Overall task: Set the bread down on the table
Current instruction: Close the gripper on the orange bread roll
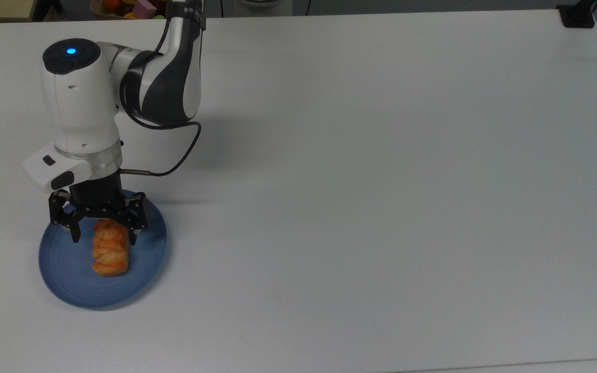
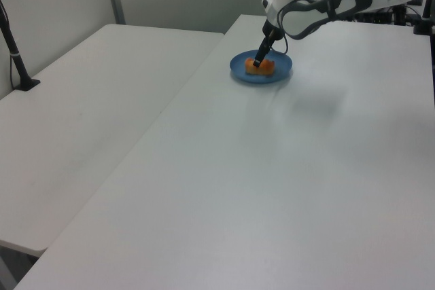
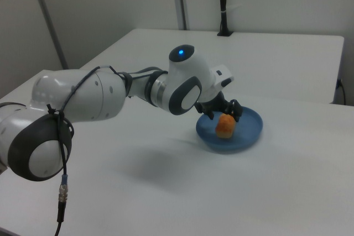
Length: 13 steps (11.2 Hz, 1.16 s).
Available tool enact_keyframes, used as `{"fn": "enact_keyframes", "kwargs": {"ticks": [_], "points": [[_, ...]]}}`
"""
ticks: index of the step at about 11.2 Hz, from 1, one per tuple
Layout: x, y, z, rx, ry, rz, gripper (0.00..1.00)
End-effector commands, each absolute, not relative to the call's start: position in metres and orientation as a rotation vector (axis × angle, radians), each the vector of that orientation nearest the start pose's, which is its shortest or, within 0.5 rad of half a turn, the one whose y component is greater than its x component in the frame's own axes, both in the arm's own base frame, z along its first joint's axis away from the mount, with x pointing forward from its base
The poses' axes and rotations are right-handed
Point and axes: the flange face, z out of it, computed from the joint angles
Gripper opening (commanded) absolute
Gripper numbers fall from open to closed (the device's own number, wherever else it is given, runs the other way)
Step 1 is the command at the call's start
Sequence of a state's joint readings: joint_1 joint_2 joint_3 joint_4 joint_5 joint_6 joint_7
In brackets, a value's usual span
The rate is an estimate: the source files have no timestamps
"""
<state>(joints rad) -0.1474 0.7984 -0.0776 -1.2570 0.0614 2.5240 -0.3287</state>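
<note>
Next, my gripper takes hold of the bread by its golden-orange sides to move it off the blue plate (image 2: 280,73) and onto the table.
The bread (image 1: 111,255) is a small golden-orange braided pastry lying on a round blue plate (image 1: 65,282) at the top view's left, on the white table (image 1: 381,181). My gripper (image 1: 104,238) hangs open over the bread's far end, one finger on each side of it. I cannot tell whether the fingers touch the bread. In the left view the gripper (image 2: 257,64) reaches down onto the bread (image 2: 262,68) on the plate (image 2: 280,73). In the right view the bread (image 3: 224,127) lies in the plate (image 3: 251,131) just in front of the gripper (image 3: 221,115).
A black mount (image 1: 577,15) sits at the table's far right corner in the top view. Colourful items (image 1: 132,6) lie beyond the table's far edge. In the left view a second white table (image 2: 88,106) adjoins, with a black pole (image 2: 13,45) on it.
</note>
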Motion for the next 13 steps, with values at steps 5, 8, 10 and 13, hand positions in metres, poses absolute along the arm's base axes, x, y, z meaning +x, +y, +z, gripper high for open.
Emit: {"fn": "enact_keyframes", "kwargs": {"ticks": [5, 8, 10, 13], "points": [[0.771, -0.144, 0.307, -3.187, -0.205, -0.753, 0.56], [0.771, -0.143, 0.317, -3.184, -0.205, -0.765, 0.35], [0.767, -0.144, 0.343, -3.179, -0.198, -0.797, 0.34], [0.747, -0.135, 0.426, -3.148, -0.189, -0.881, 0.34]]}}
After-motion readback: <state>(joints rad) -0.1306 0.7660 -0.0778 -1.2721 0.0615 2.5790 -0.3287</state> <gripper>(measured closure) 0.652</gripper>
